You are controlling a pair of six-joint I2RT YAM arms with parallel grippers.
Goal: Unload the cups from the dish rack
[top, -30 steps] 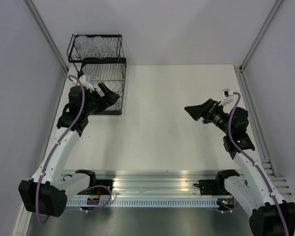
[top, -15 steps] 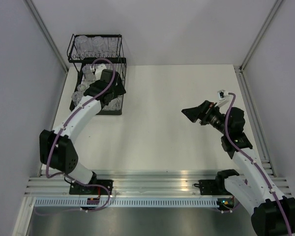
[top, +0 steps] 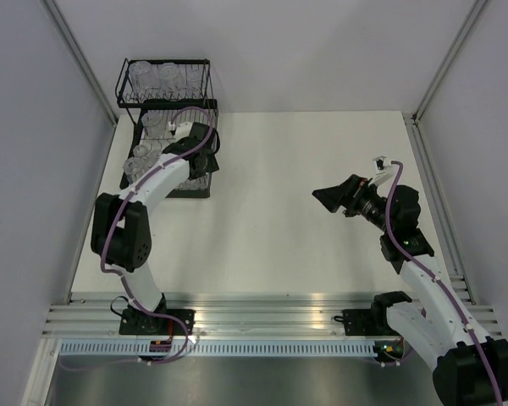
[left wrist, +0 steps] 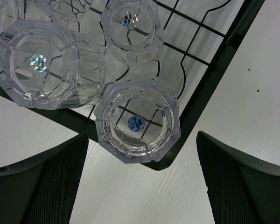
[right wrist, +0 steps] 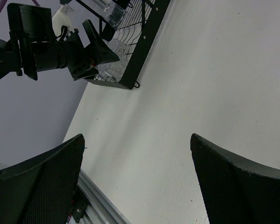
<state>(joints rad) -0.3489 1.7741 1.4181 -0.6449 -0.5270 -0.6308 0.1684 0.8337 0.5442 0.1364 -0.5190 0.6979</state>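
The left gripper grabs the corner cup by its upturned base next, leaving the cup's rim end free for my right gripper to grab at handover.
The black wire dish rack stands at the table's far left corner, with clear cups on its upper tier and more on the lower one. My left gripper hangs open over the lower tier's front right corner. In the left wrist view at least four cups sit upside down on the wires: one by the corner, one to its left, one behind, and the rest at the far left. The open left gripper holds nothing, and its fingers flank the corner cup from above. My right gripper is open and empty over the table's right half.
Grey walls close in the table on the left, back and right. The right wrist view shows bare white table between the open right gripper, the rack and left gripper far off, and the aluminium rail at the near edge.
The left arm lowered and turned its gripper over the rack's front right corner, and its jaws spread a little wider. The right arm shifted slightly left.
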